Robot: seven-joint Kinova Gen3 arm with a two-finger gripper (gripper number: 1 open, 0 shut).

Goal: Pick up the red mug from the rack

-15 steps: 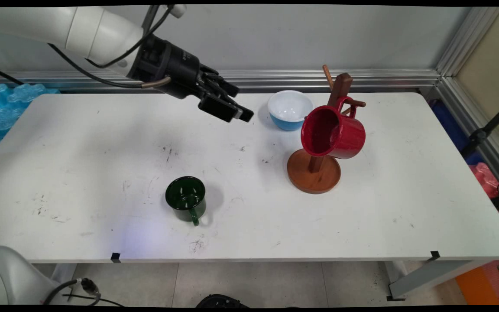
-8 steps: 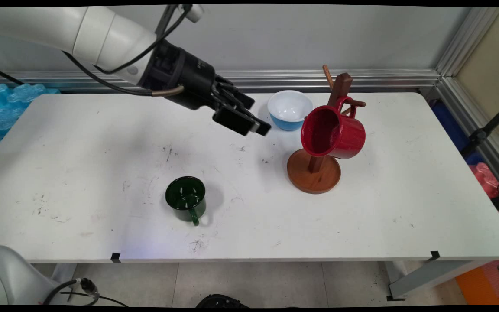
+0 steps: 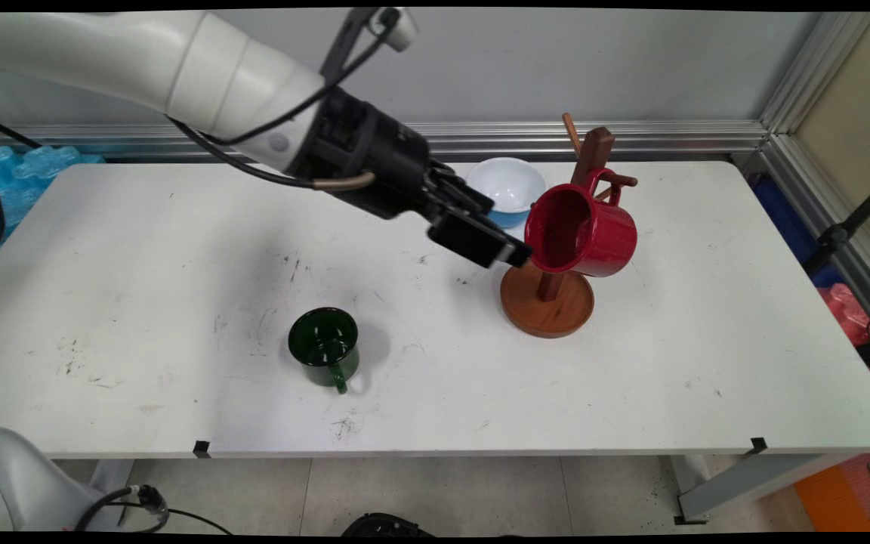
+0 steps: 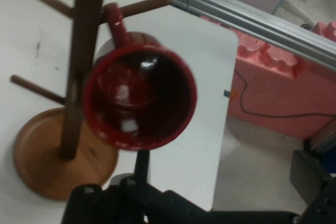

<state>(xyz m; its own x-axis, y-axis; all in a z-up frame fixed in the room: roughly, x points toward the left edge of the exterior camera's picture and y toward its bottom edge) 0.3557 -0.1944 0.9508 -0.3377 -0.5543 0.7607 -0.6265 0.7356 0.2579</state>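
The gripper picks up the red mug by its rim [image 3: 529,232] next, leaving the red mug's handle [image 3: 596,178] free to slip off the wooden peg.
A red mug [image 3: 582,230] hangs by its handle from a peg of a wooden mug tree [image 3: 548,298], with its mouth turned to the left. My gripper [image 3: 499,230] is open and empty, and its lower fingertip sits just left of the mug's rim. In the hand view the red mug [image 4: 139,95] faces me mouth-on, straight ahead of one black finger [image 4: 140,162]. The tree's post [image 4: 81,61] and round base [image 4: 58,156] stand to the mug's left there.
A dark green mug [image 3: 323,346] stands upright on the near middle of the white table [image 3: 707,340]. A blue bowl with a white inside [image 3: 510,189] sits behind the gripper, partly hidden. Beyond the table edge, pink foam [image 4: 283,93] shows in the hand view.
The arm has swung right and slightly down, carrying the gripper from left of the blue bowl to the red mug's rim. The mugs, bowl and tree have not moved.
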